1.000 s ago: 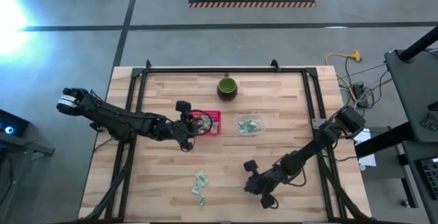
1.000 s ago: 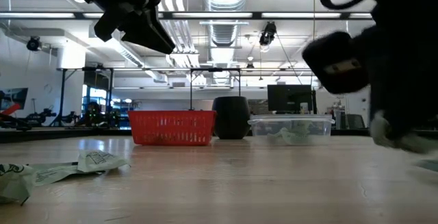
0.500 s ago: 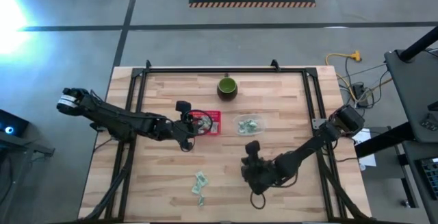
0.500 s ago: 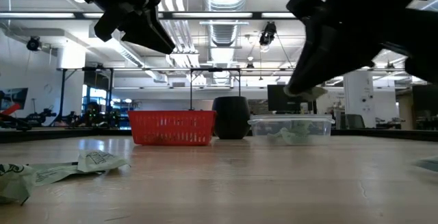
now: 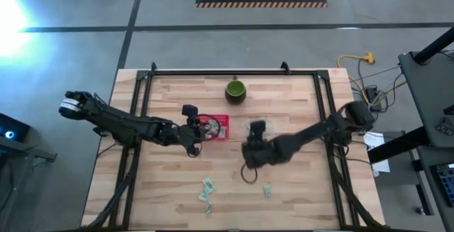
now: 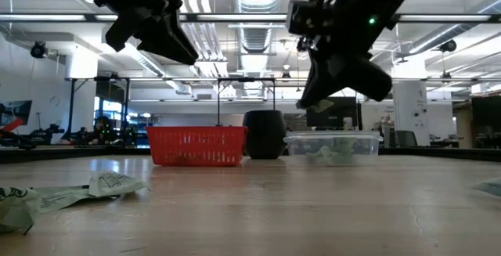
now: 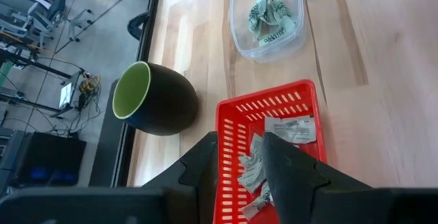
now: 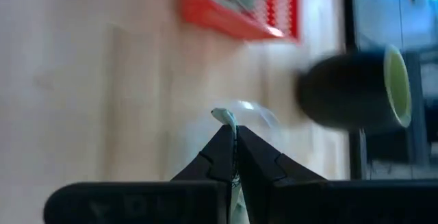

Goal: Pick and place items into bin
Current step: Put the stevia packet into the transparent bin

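Note:
The piece in my fingers hangs short of the container's rim, so my right gripper should keep holding the wrapped piece [image 8: 226, 118] and move about 9 cm across, over the clear container, before letting go.
My left gripper [image 5: 201, 130] hangs open and empty over the red basket [image 5: 217, 127]; its fingers frame the basket in the left wrist view [image 7: 241, 148]. Several pale green-and-white wrapped pieces [image 7: 256, 169] lie in the basket. My right gripper [image 5: 248, 150] is above the table's middle, beside the clear container [image 5: 259, 129], and is shut on one wrapped piece [image 8: 226, 118]. Two pieces [image 5: 207, 189] lie flat on the near part of the table, and another [image 5: 267, 189] lies to their right. My right gripper pinches a pale wrapped piece between its two fingertips. One end of the piece [image 8: 224, 116] sticks out past the fingertips. The piece is lifted clear of the table.
A dark green cup [image 5: 235, 90] stands at the far middle, behind the basket. The clear container [image 7: 268, 18] holds several more pieces. A black frame [image 5: 142, 83] runs along the table's left, far and right edges.
My right gripper has risen from the table's near right part and gone toward the far edge and the left, up to the clear container, staying shut on a piece. One piece now shows lying on the table where the gripper was.

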{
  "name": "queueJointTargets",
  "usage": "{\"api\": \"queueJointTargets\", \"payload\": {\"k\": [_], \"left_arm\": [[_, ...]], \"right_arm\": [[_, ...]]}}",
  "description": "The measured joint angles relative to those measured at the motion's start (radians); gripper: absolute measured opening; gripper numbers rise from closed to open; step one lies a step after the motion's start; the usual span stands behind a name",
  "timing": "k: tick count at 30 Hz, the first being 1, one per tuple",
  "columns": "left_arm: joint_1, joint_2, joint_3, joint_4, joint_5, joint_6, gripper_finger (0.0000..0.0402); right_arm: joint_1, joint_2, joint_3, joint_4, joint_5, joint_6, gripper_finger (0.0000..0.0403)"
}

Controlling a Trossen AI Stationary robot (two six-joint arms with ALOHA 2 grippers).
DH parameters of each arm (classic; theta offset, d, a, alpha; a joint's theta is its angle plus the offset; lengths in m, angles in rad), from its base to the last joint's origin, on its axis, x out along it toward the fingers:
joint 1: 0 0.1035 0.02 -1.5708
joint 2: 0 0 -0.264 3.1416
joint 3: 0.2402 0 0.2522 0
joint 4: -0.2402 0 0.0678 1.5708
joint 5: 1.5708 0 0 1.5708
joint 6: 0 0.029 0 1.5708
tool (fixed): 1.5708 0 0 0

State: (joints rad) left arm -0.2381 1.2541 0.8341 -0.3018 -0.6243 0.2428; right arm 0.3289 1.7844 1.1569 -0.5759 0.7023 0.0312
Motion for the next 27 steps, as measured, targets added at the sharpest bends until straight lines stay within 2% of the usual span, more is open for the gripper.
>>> {"api": "queueJointTargets", "payload": {"k": [5, 11, 18, 27], "left_arm": [[0.0, 0.0, -0.017, 0.0, -0.001, 0.0, 0.0099], [0.0, 0.001, -0.023, 0.001, -0.002, 0.001, 0.0099], [0.0, 0.001, -0.021, 0.005, -0.001, 0.006, 0.0099], [0.0, 0.001, -0.021, 0.006, 0.0, 0.007, 0.0099]], "right_arm": [[-0.073, -0.088, -0.07, 0.041, -0.015, 0.014, 0.0009], [-0.135, -0.217, -0.236, 0.272, -0.177, -0.054, 0.0009], [-0.191, -0.331, -0.399, 0.454, -0.256, -0.079, 0.0009], [-0.231, -0.355, -0.475, 0.567, -0.288, -0.068, 0.0009]]}}
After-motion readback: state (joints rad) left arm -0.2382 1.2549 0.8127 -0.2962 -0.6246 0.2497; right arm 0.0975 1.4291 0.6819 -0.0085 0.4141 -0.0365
